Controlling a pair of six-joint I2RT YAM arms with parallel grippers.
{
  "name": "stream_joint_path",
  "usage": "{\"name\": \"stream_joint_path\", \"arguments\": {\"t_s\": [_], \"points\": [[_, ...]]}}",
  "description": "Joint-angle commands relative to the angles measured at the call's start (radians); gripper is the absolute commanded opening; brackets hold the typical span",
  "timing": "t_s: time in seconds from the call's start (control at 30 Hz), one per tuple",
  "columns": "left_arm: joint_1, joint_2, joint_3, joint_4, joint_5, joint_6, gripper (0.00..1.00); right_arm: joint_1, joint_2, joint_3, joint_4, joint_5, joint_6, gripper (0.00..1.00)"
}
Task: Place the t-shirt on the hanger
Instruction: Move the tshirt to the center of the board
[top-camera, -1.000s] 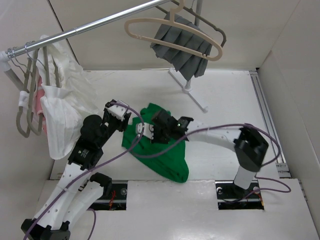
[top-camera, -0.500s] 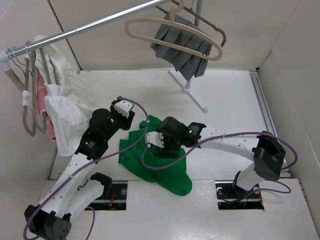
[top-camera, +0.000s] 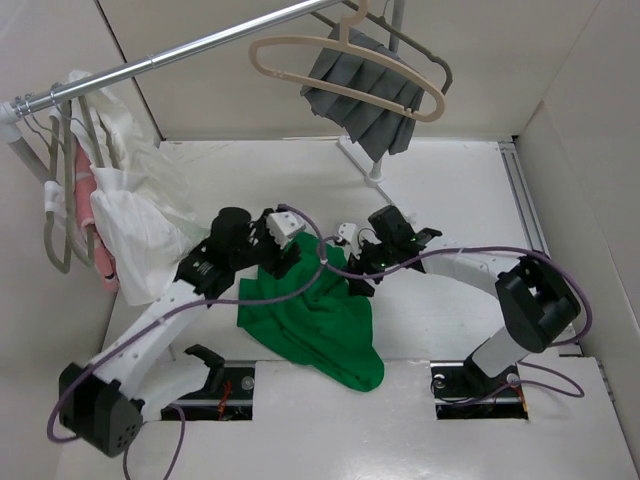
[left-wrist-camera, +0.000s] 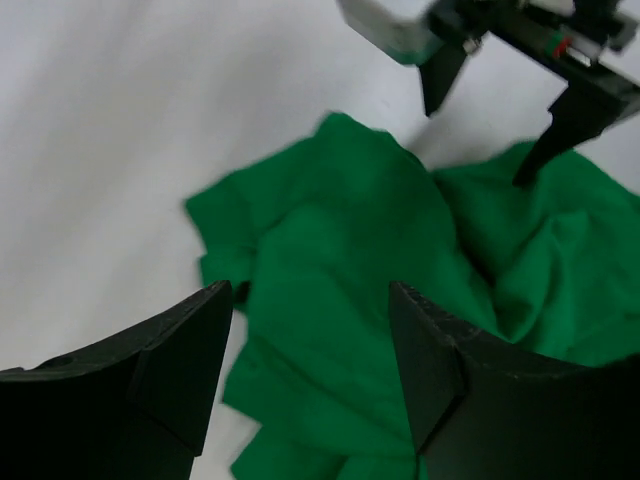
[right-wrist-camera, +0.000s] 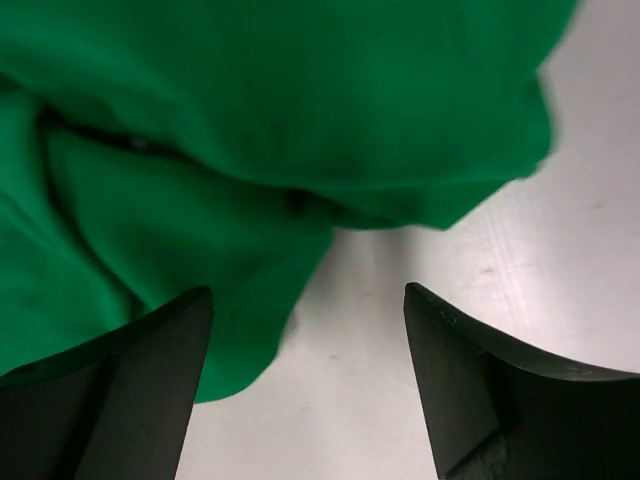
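The robot's right gripper needs to help move the shirt (right-wrist-camera: 250, 110) to the center of the board, so next it needs to grab the t-shirt's outer edge and leave the t-shirt's middle free.
The bright green t-shirt (top-camera: 318, 322) lies crumpled on the white table (top-camera: 455, 190) between the two arms. My left gripper (top-camera: 283, 262) hovers over its far left part, jaws open, with green cloth (left-wrist-camera: 340, 270) seen below the gap of the left gripper (left-wrist-camera: 310, 300). At the shirt's far right edge my right gripper (top-camera: 352, 272) stands open and holds nothing. In the right wrist view the shirt (right-wrist-camera: 250, 110) fills the upper left, and bare table shows between the fingers of the right gripper (right-wrist-camera: 308, 295). The cream hanger (top-camera: 340, 62) hangs on the rail at the back.
A grey pleated cloth (top-camera: 365, 98) on a grey hanger hangs beside the cream one. White and pink garments (top-camera: 130, 225) hang at the left, close to my left arm. The metal rail (top-camera: 180, 52) crosses the back, and its stand's foot (top-camera: 385, 190) rests on the table.
My right gripper opened, let go of the t-shirt and drew back to its far right edge. The left arm swung right over the shirt and its jaws widened. The shirt settled lower.
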Motion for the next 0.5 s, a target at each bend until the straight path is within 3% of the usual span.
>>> {"name": "stream_joint_path", "arguments": {"t_s": [0.0,0.1,0.2,0.3,0.33,0.47], "points": [[-0.049,0.1,0.033,-0.104,0.089,0.073,0.61,0.013,-0.003,-0.05,0.087,-0.113,0.034,0.84],[-0.131,0.134,0.033,-0.104,0.089,0.107,0.69,0.053,-0.003,-0.092,0.097,-0.059,0.045,0.85],[-0.204,0.212,0.033,-0.069,0.103,0.095,0.72,0.073,0.033,-0.128,0.129,-0.04,0.054,0.77],[-0.226,0.285,0.017,-0.034,0.117,0.073,0.73,0.073,0.046,-0.155,0.179,-0.063,0.086,0.56],[-0.235,0.294,0.008,-0.025,0.117,0.073,0.73,0.073,0.046,-0.167,0.18,-0.063,0.097,0.39],[-0.275,0.332,-0.035,0.0,0.108,0.073,0.67,0.064,-0.014,-0.188,0.207,-0.053,0.118,0.0]]}}
